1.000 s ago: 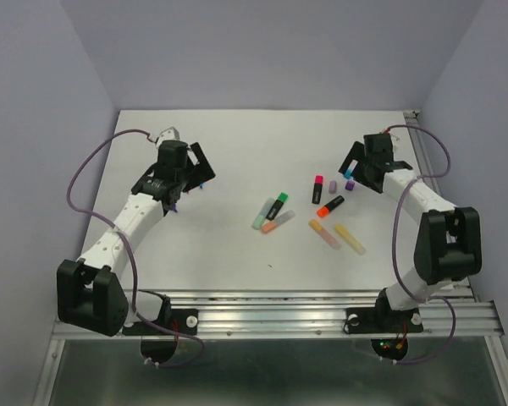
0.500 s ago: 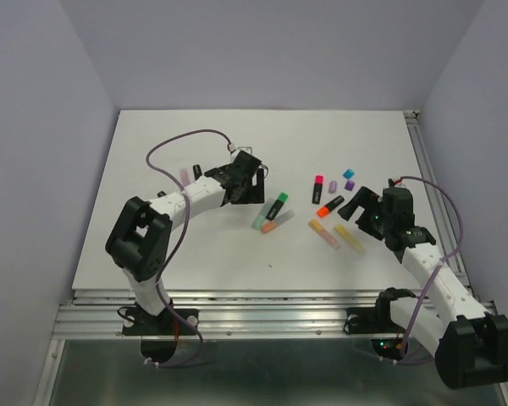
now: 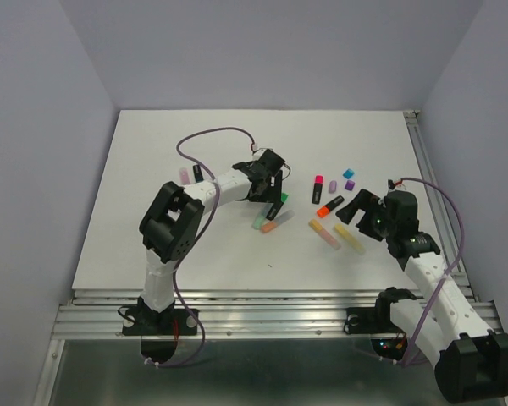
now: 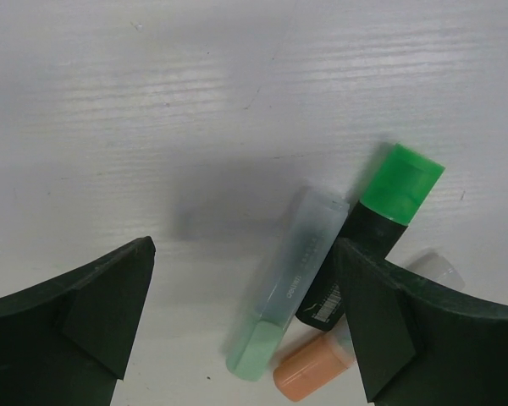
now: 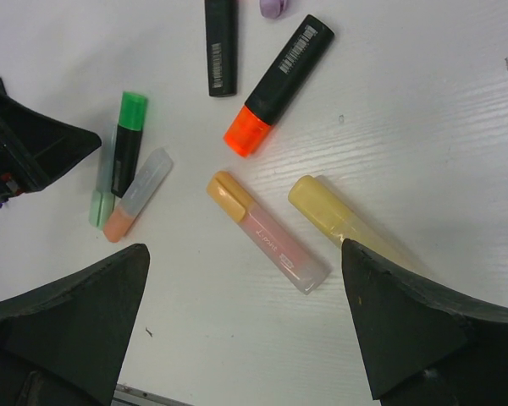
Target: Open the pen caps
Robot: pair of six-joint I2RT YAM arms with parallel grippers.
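Note:
The left gripper grabs the mint pastel pen (image 4: 291,277) across its clear body next, which leaves the pen's cap free for the right gripper to open.
Several highlighters lie mid-table. A green cap (image 4: 402,181) sits on a black barrel (image 4: 356,247), beside a mint pastel pen (image 4: 291,277) and a peach-orange cap (image 4: 312,370). My left gripper (image 3: 269,187) hangs open just above this cluster, nothing between its fingers. My right gripper (image 3: 362,212) is open over a peach pen with an orange cap (image 5: 224,192) and a yellow pen (image 5: 339,219). Farther back lie a black pen with a bright orange cap (image 5: 247,135) and another black pen with a pink cap (image 3: 318,180). Loose blue (image 3: 348,172) and purple (image 3: 350,184) caps lie beyond.
A pink piece (image 3: 184,175) and a short black piece (image 3: 198,172) lie left of the left gripper. A metal rail (image 3: 279,304) runs along the near table edge. Walls close in the left, back and right sides.
The left arm swung from the far left to the green, mint and peach pens. The right arm drew back from the far right and now hovers over the yellow and peach pens.

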